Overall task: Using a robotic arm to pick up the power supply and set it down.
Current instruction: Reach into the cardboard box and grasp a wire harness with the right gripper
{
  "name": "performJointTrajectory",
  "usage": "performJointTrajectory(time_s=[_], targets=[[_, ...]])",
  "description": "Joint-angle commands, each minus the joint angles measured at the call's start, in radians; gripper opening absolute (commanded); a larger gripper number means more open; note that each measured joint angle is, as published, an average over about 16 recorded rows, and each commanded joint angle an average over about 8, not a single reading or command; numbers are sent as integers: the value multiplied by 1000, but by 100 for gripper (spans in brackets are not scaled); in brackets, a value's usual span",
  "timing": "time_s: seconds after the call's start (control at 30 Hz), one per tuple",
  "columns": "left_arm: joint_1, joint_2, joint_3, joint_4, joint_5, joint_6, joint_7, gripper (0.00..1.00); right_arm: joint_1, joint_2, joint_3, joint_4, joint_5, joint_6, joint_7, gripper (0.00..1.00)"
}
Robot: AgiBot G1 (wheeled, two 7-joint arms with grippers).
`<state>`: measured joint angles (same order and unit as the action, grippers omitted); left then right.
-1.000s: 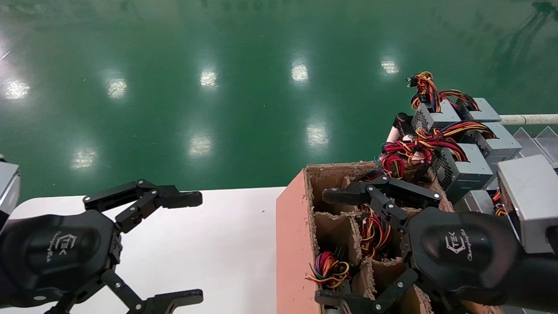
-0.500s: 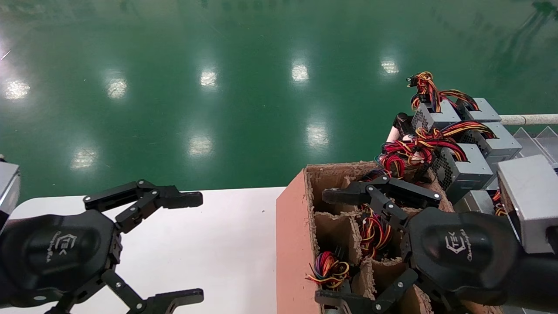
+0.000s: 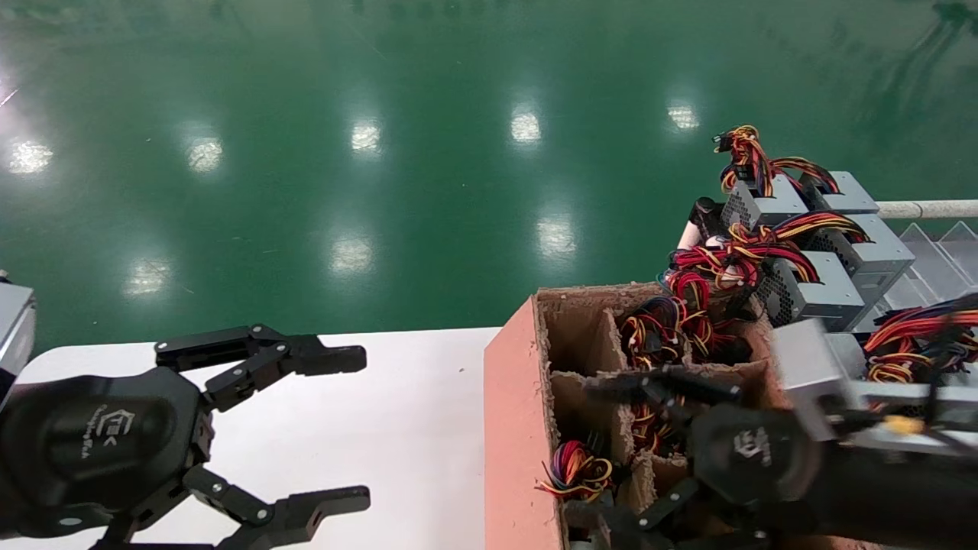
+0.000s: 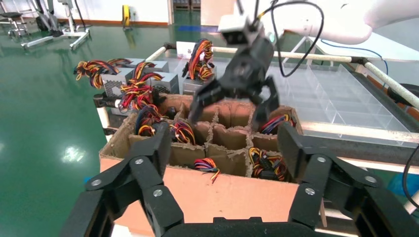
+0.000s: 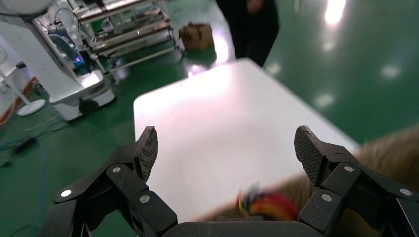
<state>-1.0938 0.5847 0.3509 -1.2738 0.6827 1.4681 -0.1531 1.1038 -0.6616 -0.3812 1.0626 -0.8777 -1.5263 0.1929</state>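
Note:
The robot's right gripper will next grab the wire bundle (image 3: 574, 470) that stands up from the box's near cell, because cardboard sides close in around the body of the power supply.
Several power supplies stand in the cells of a cardboard box (image 3: 510, 428), with mostly their red, yellow and black wires showing, such as the bundle (image 3: 574, 470) in a near cell. More grey power supplies (image 3: 816, 294) sit in a row behind the box. My right gripper (image 3: 600, 457) hangs open over the box's near cells, holding nothing. It also shows in the left wrist view as the right gripper (image 4: 234, 106) above the box. In the right wrist view the right gripper (image 5: 228, 148) has a wire bundle (image 5: 267, 205) below it. My left gripper (image 3: 357, 429) is open over the white table.
The white table (image 3: 397, 428) lies left of the box, with green floor beyond its far edge. Clear plastic trays (image 4: 336, 94) and a white rail (image 3: 928, 208) are to the right of the box. Cardboard dividers (image 4: 222, 133) split the box into cells.
My right gripper has swung and dropped lower toward the near cells, uncovering the wires in the far cells. The left gripper's fingers have shifted slightly right.

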Motion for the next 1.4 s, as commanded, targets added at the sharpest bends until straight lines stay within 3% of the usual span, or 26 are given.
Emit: performJointTrajectory(time_s=[0.03, 0.07, 0.27, 0.33, 0.7, 1.4], targets=[[0, 0, 0, 0, 0, 0, 0, 0, 17, -19, -25, -58, -30, -23, 2, 94], [0, 0, 0, 0, 0, 0, 0, 0, 26, -28, -35, -82, -40, -30, -1, 86], [0, 0, 0, 0, 0, 0, 0, 0, 67, -78, -93, -218, -73, -51, -39, 13], [0, 0, 0, 0, 0, 0, 0, 0, 79, -94, -110, -266, -76, -53, -55, 0], [0, 0, 0, 0, 0, 0, 0, 0, 145, -150, -207, -449, -63, -63, -137, 0], [0, 0, 1, 0, 0, 0, 0, 0, 174, -110, -376, -512, 52, -65, -190, 0]])
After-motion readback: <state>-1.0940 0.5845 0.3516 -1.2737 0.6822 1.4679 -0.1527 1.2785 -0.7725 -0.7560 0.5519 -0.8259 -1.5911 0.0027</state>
